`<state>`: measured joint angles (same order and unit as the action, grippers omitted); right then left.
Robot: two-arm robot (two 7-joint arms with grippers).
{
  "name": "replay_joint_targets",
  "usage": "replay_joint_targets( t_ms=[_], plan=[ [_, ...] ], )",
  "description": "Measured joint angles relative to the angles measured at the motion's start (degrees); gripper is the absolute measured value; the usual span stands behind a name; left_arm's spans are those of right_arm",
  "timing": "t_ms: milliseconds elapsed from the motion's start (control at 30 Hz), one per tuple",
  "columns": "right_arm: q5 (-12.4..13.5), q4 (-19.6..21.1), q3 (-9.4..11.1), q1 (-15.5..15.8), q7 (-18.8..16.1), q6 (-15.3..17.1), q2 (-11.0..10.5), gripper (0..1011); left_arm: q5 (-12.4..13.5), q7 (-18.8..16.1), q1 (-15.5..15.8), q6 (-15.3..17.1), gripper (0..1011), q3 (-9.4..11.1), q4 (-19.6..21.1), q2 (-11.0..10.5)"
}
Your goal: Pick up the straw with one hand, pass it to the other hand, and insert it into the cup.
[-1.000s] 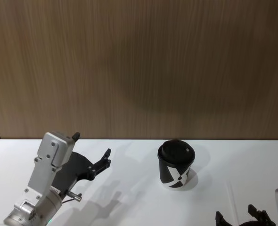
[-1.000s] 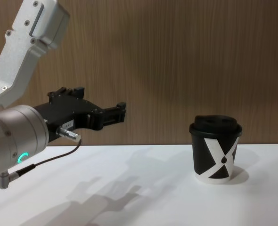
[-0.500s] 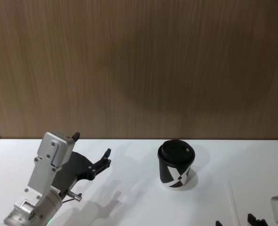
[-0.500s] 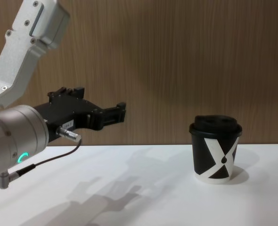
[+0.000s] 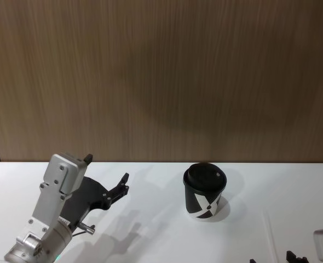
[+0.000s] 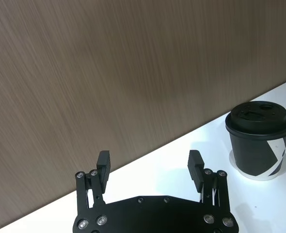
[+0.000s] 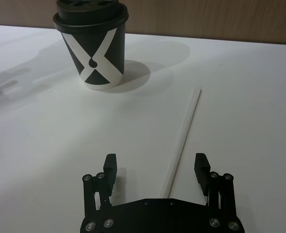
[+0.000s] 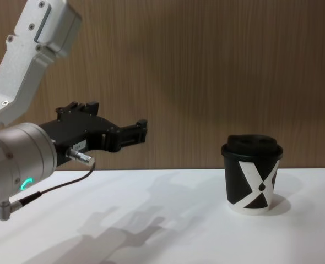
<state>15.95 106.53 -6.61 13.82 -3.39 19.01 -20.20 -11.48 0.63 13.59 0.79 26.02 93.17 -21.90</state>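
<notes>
I should grab the straw's lower end (image 5: 274, 254) with my right gripper, so the straw's upper end (image 5: 265, 216) stays free for my left gripper.
The white straw (image 7: 185, 138) lies flat on the table, to the right of the cup and nearer to me (image 5: 270, 235). The black cup (image 5: 204, 190) with the white X and domed lid stands upright (image 7: 92, 43) (image 8: 252, 173) (image 6: 258, 145). My right gripper (image 7: 156, 160) is open low over the straw's near end, with the straw between its fingers and closer to one of them; its tips show at the head view's bottom edge (image 5: 272, 258). My left gripper (image 6: 149, 160) hangs open and holds nothing, left of the cup above the table (image 5: 107, 169).
The white table (image 5: 150, 235) ends at a brown wood-grain wall (image 5: 161, 82). A thin dark cable with a metal plug (image 8: 80, 157) hangs from the left arm's silver wrist (image 8: 14, 165). Bare table lies between the left gripper and the cup.
My right gripper has drawn back toward me and sunk lower at the head view's bottom edge. The left arm, the cup and the straw have not moved.
</notes>
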Motion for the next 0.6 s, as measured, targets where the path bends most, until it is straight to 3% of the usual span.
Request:
replay_joint_targets(
  t_ms=[600],
  plan=[
    [0.57, -0.70, 0.66, -0.65, -1.01, 0.95, 1.54, 1001, 0.00, 0.00, 0.00, 0.00, 1003, 0.00, 0.00, 0.00]
  ],
)
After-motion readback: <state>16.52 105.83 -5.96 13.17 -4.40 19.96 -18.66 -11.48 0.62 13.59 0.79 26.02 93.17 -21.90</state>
